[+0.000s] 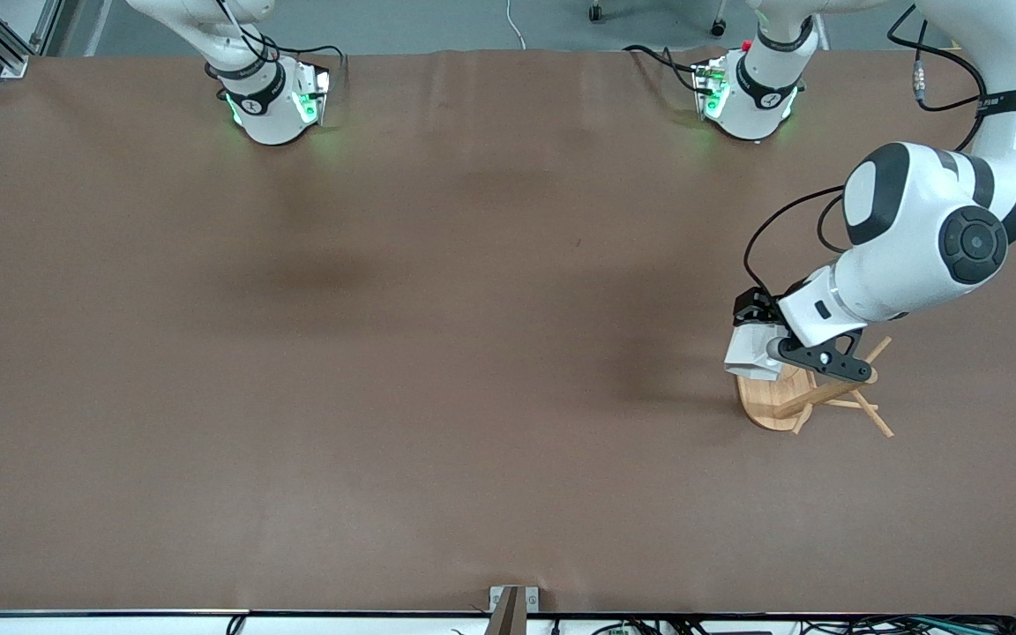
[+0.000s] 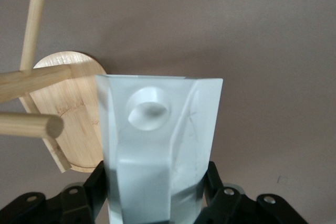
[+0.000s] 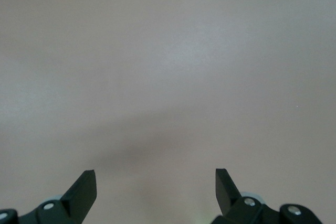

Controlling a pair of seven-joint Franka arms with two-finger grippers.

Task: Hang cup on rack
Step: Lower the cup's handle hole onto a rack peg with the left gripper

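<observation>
The cup stays in my left gripper for now until a peg threads the cup's handle, as the peg end (image 2: 54, 126) is beside the handle hole. I should first move the cup about 6 cm across, toward the rack's post, and only then let go.
My left gripper (image 1: 764, 348) is shut on the white faceted cup (image 1: 750, 351) and holds it over the oval base of the bamboo rack (image 1: 777, 401), at the left arm's end of the table. In the left wrist view the cup (image 2: 163, 145) fills the middle, with the shallow round dimple in its side facing the camera, gripped between the black fingers (image 2: 97, 184). The rack's base (image 2: 68, 114) and pegs (image 2: 31, 124) lie right beside the cup; one peg end is close to the cup's side. My right gripper (image 3: 156, 182) is open and empty over bare table; in the front view only a black fingertip of it shows, at the left edge.
The table is covered with a brown mat (image 1: 437, 353). The arm bases (image 1: 274, 97) stand along the edge farthest from the front camera. A small bracket (image 1: 512, 608) sits at the nearest edge.
</observation>
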